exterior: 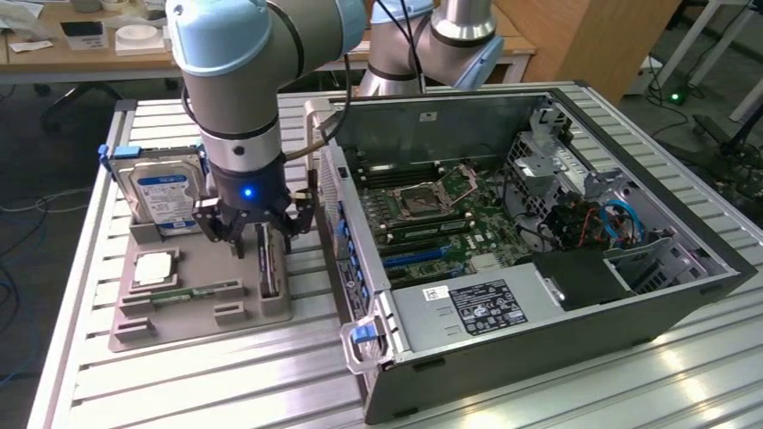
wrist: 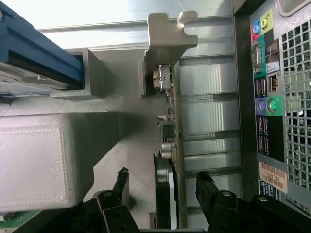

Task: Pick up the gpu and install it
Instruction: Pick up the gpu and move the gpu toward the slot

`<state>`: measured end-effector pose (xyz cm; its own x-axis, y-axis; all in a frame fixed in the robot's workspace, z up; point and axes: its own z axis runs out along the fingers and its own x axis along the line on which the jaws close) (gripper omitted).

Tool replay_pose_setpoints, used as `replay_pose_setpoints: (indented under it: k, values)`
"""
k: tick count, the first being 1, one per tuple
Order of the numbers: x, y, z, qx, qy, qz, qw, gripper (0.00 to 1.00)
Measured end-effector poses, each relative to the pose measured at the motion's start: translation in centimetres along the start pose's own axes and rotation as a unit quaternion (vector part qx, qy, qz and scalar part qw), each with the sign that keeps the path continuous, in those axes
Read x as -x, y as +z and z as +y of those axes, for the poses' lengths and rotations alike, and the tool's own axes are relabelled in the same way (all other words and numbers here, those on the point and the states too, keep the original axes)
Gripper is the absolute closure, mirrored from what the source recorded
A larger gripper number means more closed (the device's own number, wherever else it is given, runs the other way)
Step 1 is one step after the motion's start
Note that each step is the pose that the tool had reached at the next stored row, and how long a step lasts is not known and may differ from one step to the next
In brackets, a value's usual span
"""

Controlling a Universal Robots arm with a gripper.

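Observation:
My gripper should next grab the GPU by its cooler section (exterior: 267,254) to pick it up, as flat sides face both fingers there and the GPU's metal bracket bends outward.
The gpu (exterior: 270,266) stands edge-on in a slot of the grey holder tray (exterior: 179,323), a slim green card with a metal bracket at one end. My gripper (exterior: 260,234) hangs right over it, open, with one finger on each side of the card. In the wrist view the gpu (wrist: 172,141) runs as a thin blade between the two black fingertips (wrist: 122,180); its black cooler (wrist: 163,199) faces one finger. My gripper (wrist: 164,184) straddles it with a gap on both sides. The open computer case (exterior: 667,288) with its motherboard (exterior: 435,214) lies to the exterior view's right.
A silver hard drive (exterior: 161,198) stands upright at the back of the tray. A processor chip (exterior: 155,266) and a memory stick (exterior: 179,293) lie on the tray. The case's rear panel (wrist: 272,111) is close beside the gpu. Everything rests on a slatted aluminium table (exterior: 238,375).

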<state>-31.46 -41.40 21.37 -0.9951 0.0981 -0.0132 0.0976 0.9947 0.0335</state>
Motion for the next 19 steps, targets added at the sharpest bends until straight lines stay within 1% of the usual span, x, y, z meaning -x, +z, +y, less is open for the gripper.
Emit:
replay_pose_setpoints:
  k: [5, 9, 13, 15, 18, 19]
  values:
    - [0.0, 0.03, -0.02, 0.0001, 0.0, -0.0002, 1.0, 0.33]
    - [0.04, 0.07, -0.38, 0.0001, 0.0, -0.0001, 1.0, 0.33]
    - [0.04, 0.06, -0.39, 0.0001, 0.0, -0.0001, 1.0, 0.33]
    - [0.04, 0.06, -0.4, 0.0, 0.0, 0.0, 1.0, 0.35]
    - [0.04, 0.06, -0.4, 0.0, 0.0, 0.0, 1.0, 0.53]
    - [0.04, 0.06, -0.4, 0.0, 0.0, -0.0001, 1.0, 0.53]
